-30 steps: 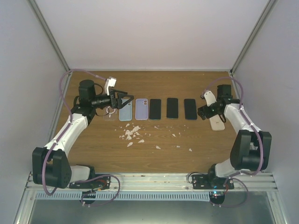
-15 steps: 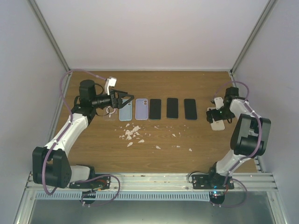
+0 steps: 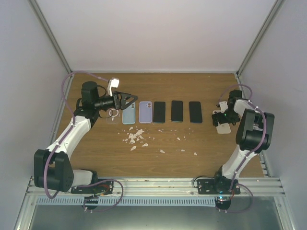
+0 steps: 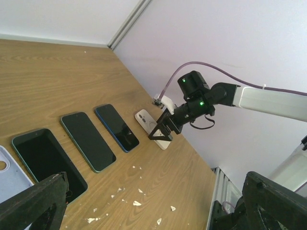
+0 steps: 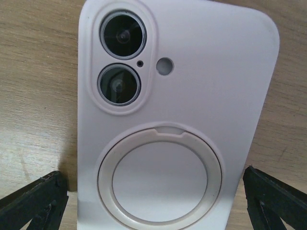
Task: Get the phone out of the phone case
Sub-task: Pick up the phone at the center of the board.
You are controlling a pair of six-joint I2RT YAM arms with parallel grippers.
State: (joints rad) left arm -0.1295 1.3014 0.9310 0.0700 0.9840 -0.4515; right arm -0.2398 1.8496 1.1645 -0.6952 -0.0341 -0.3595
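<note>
I would leave the phone on the tabletop if I lifted my right gripper now. Wood shows between the white cased phone [image 5: 172, 110] and my right gripper's open fingers.
A white cased phone [image 5: 172, 110] lies back up on the wooden table, with two camera lenses and a ring on its back. It sits at the table's right in the top view [image 3: 223, 127]. My right gripper [image 5: 156, 203] is open close above it, its fingers [image 5: 33, 203] set wide on either side of the phone's middle. In the top view the right gripper [image 3: 221, 116] covers the phone's far end. My left gripper [image 3: 128, 101] is open and empty, raised over the left end of the phone row; its fingers [image 4: 33, 201] frame the left wrist view.
A row lies across the middle: a clear ring case [image 3: 112, 115], a light blue case [image 3: 128, 115], a lilac case [image 3: 145, 112] and three dark phones [image 3: 177, 110]. White crumbs [image 3: 135, 136] are scattered in front. White walls enclose the table.
My right arm has folded back to the right and its gripper has come over the white cased phone. My left arm has barely moved.
</note>
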